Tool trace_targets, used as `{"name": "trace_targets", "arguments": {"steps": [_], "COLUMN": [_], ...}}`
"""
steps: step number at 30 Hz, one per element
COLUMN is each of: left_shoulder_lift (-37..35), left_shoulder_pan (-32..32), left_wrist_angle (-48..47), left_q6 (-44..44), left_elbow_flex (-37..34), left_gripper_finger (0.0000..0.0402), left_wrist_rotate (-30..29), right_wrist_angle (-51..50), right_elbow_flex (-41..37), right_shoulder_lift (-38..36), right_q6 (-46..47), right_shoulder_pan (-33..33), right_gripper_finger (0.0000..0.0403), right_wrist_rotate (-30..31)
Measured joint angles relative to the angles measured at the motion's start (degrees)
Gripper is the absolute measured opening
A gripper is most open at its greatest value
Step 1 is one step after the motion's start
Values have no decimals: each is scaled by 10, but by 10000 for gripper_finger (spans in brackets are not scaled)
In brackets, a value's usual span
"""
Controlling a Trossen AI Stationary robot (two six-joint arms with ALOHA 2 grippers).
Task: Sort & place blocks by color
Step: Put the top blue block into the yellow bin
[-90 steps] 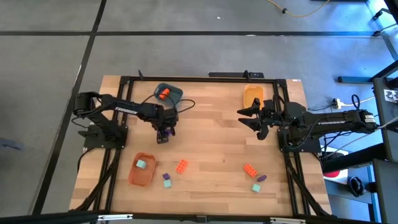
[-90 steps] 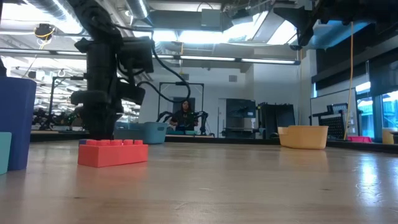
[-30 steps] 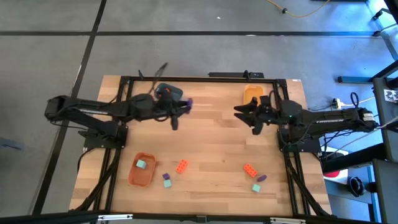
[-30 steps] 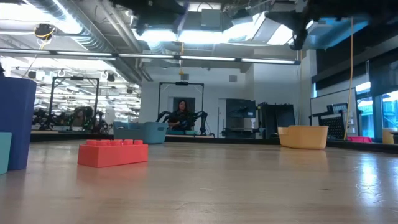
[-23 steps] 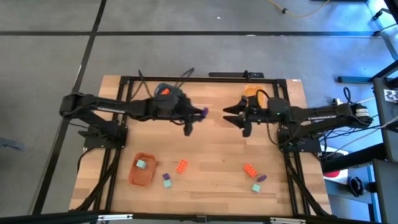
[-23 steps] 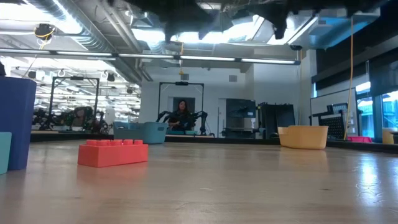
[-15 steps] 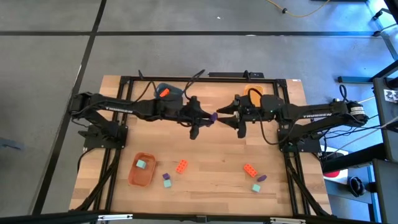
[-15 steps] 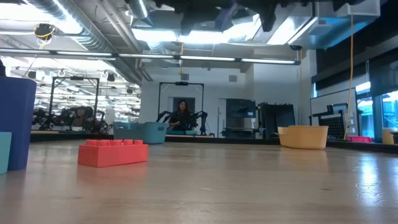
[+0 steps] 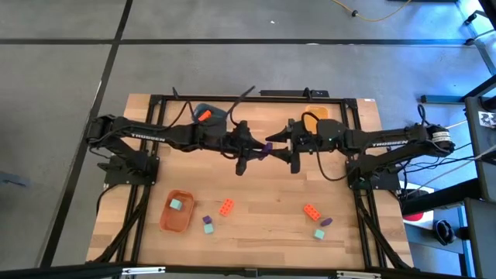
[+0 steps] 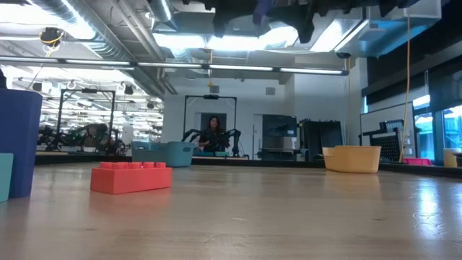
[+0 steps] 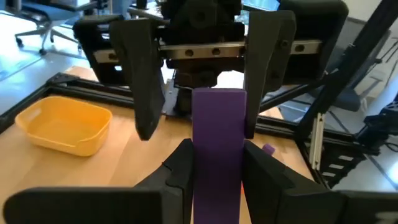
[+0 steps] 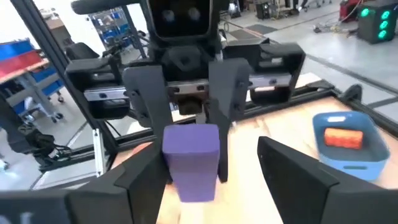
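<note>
My right gripper picks up the purple block by its loose end (image 9: 268, 148) next, to sort it into the yellow bowl (image 9: 316, 112).
High over the table's middle, my left gripper (image 9: 260, 148) is shut on a purple block (image 9: 268, 145), also seen in its wrist view as the purple block (image 11: 217, 124). Facing it, my right gripper (image 9: 280, 146) is open. Its fingers (image 11: 142, 81) stand on either side of the block's free end (image 12: 189, 155). Loose blocks lie near the front edge: an orange one (image 9: 226, 207), purple and teal ones (image 9: 208, 225), and an orange (image 9: 311, 211), purple (image 9: 326, 222) and teal one (image 9: 318, 232). My left gripper pinches the purple block's two opposite sides (image 11: 200, 163) between its two fingers. The fingers lie level and point toward the table's right. The block is lifted clear and sticks out past the fingertips. My right gripper: whether a finger (image 11: 261, 68) touches the block, I cannot tell.
A blue bowl (image 9: 211, 114) with an orange block stands at the back left. A yellow bowl (image 9: 314, 116) stands at the back right. An orange bowl (image 9: 177, 211) holding a teal block sits at the front left. In the low view an orange-red block (image 10: 131, 177) lies on the wood.
Both grippers have moved toward the table's middle and now face each other. My left gripper has carried the purple block away from the blue bowl toward the right. My right gripper has come leftward until its fingers flank the block's free end.
</note>
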Motion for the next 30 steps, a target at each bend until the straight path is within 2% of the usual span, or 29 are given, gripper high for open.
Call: {"name": "trace_targets", "arguments": {"steps": [5,9,13,18,23,28,30], "left_shoulder_lift": [1,1,1,1,1,1,1], "left_shoulder_pan": [-5,-6,-4,-3,-3,-3,-3], "left_wrist_angle": [-4,-3,-4,-5,-6,-7,-8], "left_q6": [13,13,14,14,10,7,10], "left_elbow_flex": [0,0,0,0,-1,-1,-1], "left_gripper_finger": [88,88,88,88,88,91,117], "left_wrist_rotate": [-3,-9,-16,-16,-16,-22,-26], "right_wrist_angle": [1,8,8,10,10,8,7], "right_elbow_flex": [0,0,0,0,0,0,0], "right_shoulder_lift": [3,3,3,3,3,3,1], "right_q6": [-4,-4,4,10,8,9,9], "right_shoulder_pan": [0,0,0,0,0,0,0], "right_gripper_finger": [250,249,238,194,115,109,109], "right_wrist_rotate": [4,-28,-36,-35,-34,-33,-34]}}
